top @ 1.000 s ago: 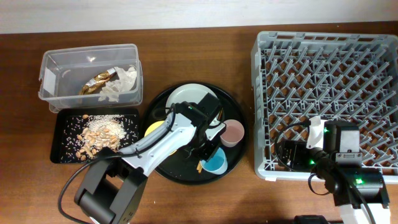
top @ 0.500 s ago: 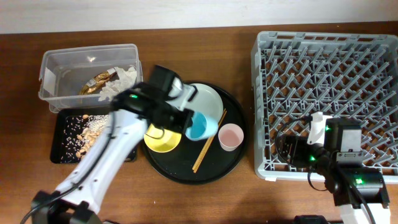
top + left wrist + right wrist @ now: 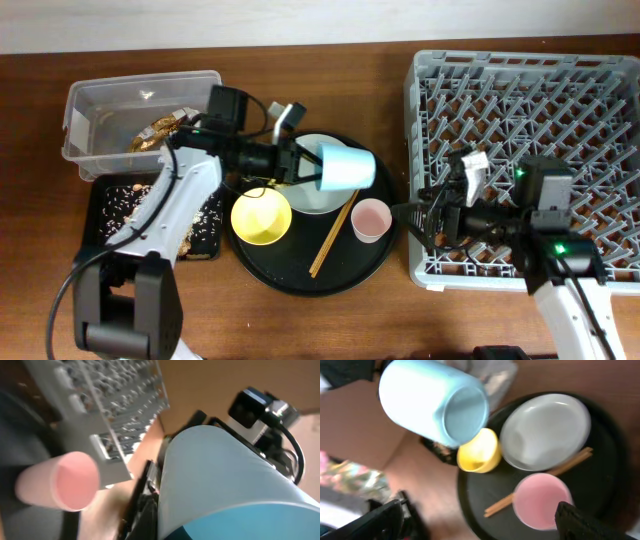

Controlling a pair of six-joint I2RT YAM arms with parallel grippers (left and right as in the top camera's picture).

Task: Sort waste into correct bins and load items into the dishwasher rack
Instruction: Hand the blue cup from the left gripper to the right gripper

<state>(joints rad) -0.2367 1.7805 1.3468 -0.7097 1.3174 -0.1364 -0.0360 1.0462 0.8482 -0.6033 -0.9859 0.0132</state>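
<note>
The blue cup should next be grabbed by my right gripper at its closed base end [image 3: 367, 168] [image 3: 465, 416], opposite my left gripper, and then it can go opening down in the rack.
My left gripper [image 3: 310, 163] is shut on the blue cup [image 3: 346, 167] and holds it on its side above the pale plate [image 3: 318, 192]. The cup fills the lower right of the left wrist view [image 3: 220, 470]. The yellow bowl [image 3: 261, 217], pink cup [image 3: 371, 219] and chopsticks [image 3: 335, 238] lie on the round black tray [image 3: 290, 262]. My right gripper [image 3: 408, 226] is open at the grey rack's [image 3: 412, 180] left edge, just right of the pink cup [image 3: 542, 500]. The right wrist view shows its jaws [image 3: 479, 510] spread wide, with the blue cup [image 3: 437, 402], plate [image 3: 545, 430] and bowl [image 3: 479, 452] beyond.
The clear tub [image 3: 95, 110] at the back left holds the foil wrapper [image 3: 158, 133] and white tissue [image 3: 195, 128]. The shallow black tray [image 3: 100, 235] in front of it holds beige crumbs [image 3: 135, 205]. The left arm reaches across between tub and round tray.
My left gripper has lifted the blue cup off the round tray and turned it on its side over the plate. My right gripper has moved left from the rack towards the pink cup.
</note>
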